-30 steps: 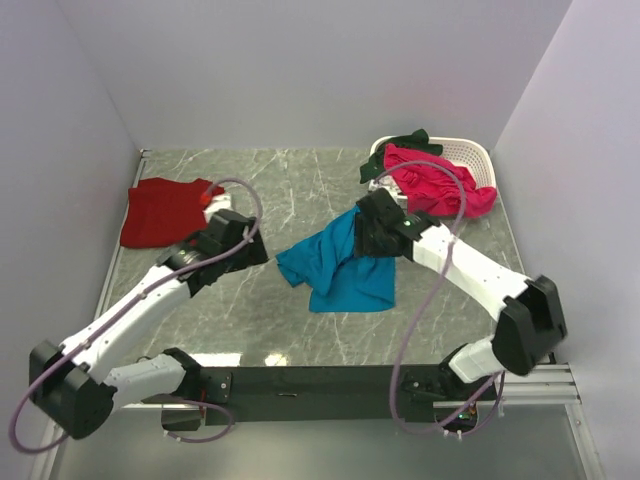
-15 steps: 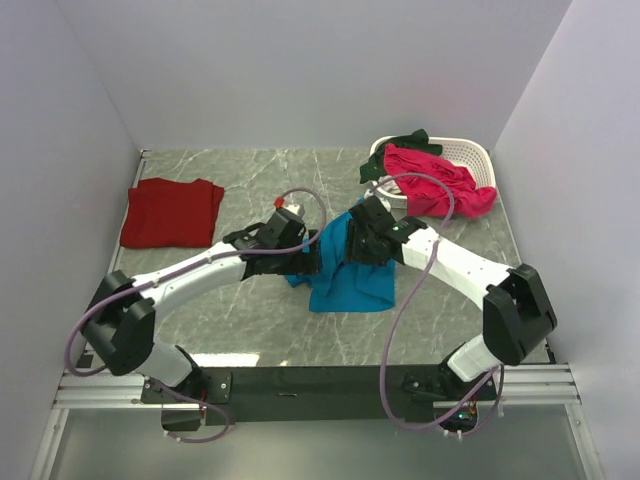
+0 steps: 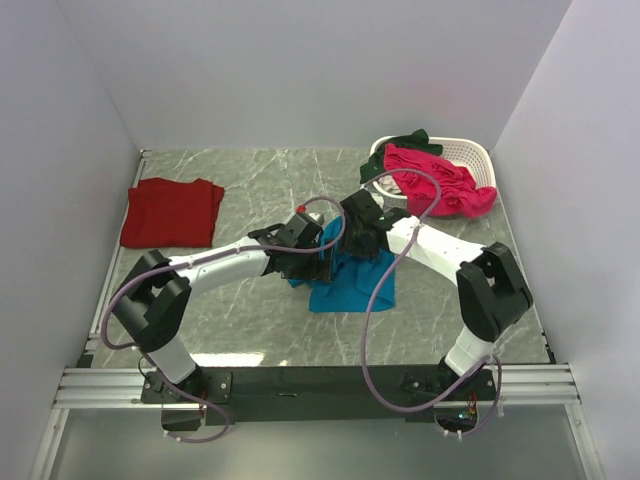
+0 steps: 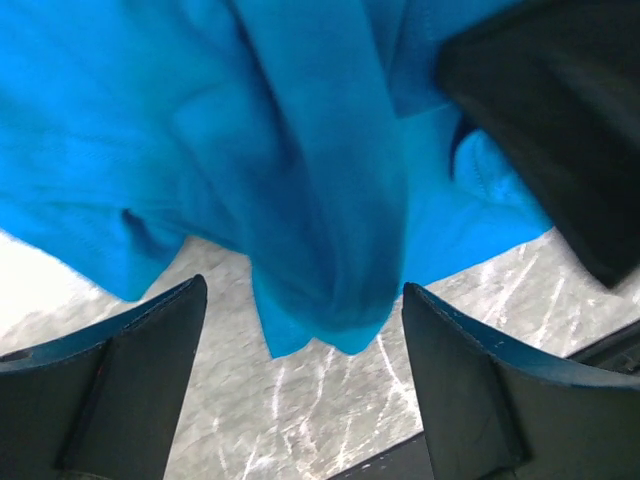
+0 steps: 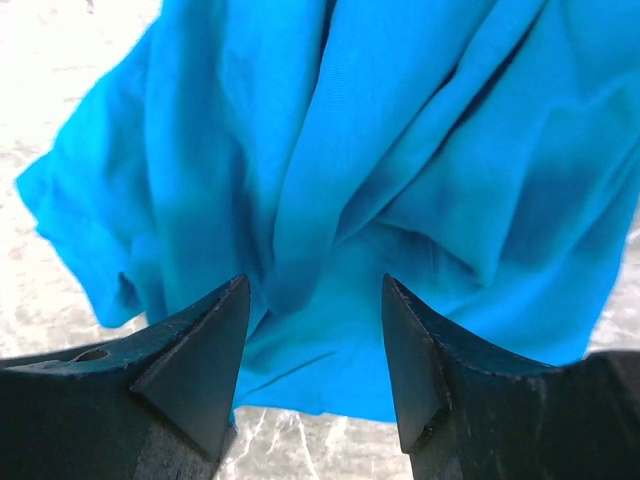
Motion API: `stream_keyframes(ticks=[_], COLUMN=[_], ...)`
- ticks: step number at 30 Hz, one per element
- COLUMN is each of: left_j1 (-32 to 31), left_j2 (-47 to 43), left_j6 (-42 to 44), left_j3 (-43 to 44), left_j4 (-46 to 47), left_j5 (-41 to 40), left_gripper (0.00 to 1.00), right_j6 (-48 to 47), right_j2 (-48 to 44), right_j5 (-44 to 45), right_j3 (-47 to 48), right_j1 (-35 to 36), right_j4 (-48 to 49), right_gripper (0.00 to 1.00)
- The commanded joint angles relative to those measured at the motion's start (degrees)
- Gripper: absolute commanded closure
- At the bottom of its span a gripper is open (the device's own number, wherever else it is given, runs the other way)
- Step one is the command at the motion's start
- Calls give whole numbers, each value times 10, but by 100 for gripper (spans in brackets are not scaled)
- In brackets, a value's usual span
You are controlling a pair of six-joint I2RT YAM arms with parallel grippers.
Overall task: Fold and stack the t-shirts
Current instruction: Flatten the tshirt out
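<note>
Next, my right gripper grips the bunched fold at the t-shirt's far part, apart from my left gripper, to stretch the teal-blue t-shirt (image 3: 352,283) for folding.
The teal-blue t-shirt (image 3: 352,283) lies crumpled in the middle of the table. My left gripper (image 3: 318,262) is at its left edge, and in the left wrist view it (image 4: 305,350) is open, with a hanging fold of the shirt (image 4: 300,180) just beyond the tips. My right gripper (image 3: 352,240) is over the shirt's far part. It (image 5: 315,340) is open, with the bunched cloth (image 5: 380,180) just ahead of the tips. The dark red t-shirt (image 3: 172,212) lies folded at the far left. The pink t-shirt (image 3: 440,185) and the dark green one (image 3: 398,142) hang out of the basket.
The white slatted basket (image 3: 465,152) stands at the back right corner. Grey walls close in the table on the left, back and right. The right gripper's black body (image 4: 560,120) is close to my left gripper, at the upper right of the left wrist view.
My left arm has swung from beside the red shirt across to the teal shirt's left edge. My right gripper has moved a little left and back. The teal shirt lies as it did before.
</note>
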Motion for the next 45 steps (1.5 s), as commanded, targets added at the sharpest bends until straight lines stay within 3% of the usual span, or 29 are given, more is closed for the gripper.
stream_keyframes(ticks=[1,4,7,8,10,11,12,14,21,26,29,32,36,38,43,45], left_j1=[-4,-4,-4,-4,-3,-3,0,13,105,162,188,223,302,344,371,371], left_j2=[13,25,39,50,58,63,62,47,-78,-160,-165,-155,-115,-67,10,20], left_j6=[12,18,33,40,47,51,53,60,100,170,191,208,210,200,178,172], left_j3=[29,32,29,29,37,43,49,49,70,130,209,261,232,233,269,276], left_j4=[31,38,51,55,47,39,21,11,-112,-234,-315,-343,-292,-280,-249,-243], left_j5=[29,37,51,54,40,27,14,-6,-74,-35,-13,7,-12,-70,-145,-168], left_gripper=[16,16,34,51,72,99,100,100,100,100,100,100,100,100,100,92], right_j6=[5,1,-2,-3,-5,-5,-5,-8,-42,-74,-90,-94,-92,-88,-89,-93], right_j2=[19,43,59,61,61,58,54,43,-79,-195,-238,-252,-240,-221,-186,-170], right_j5=[-2,-2,1,1,0,1,10,15,50,78,92,102,106,81,56,60], right_j3=[25,36,38,36,35,34,33,36,33,98,156,190,138,97,55,54], right_j1=[-3,-4,-5,-8,-14,-15,-18,-24,-29,-28,-28,-28,-52,-75,-141,-155], right_j4=[29,25,26,28,29,28,24,17,-82,-201,-299,-329,-281,-241,-162,-139], right_gripper=[38,39,43,46,63,73,91,100,100,100,100,100,100,100,100,99])
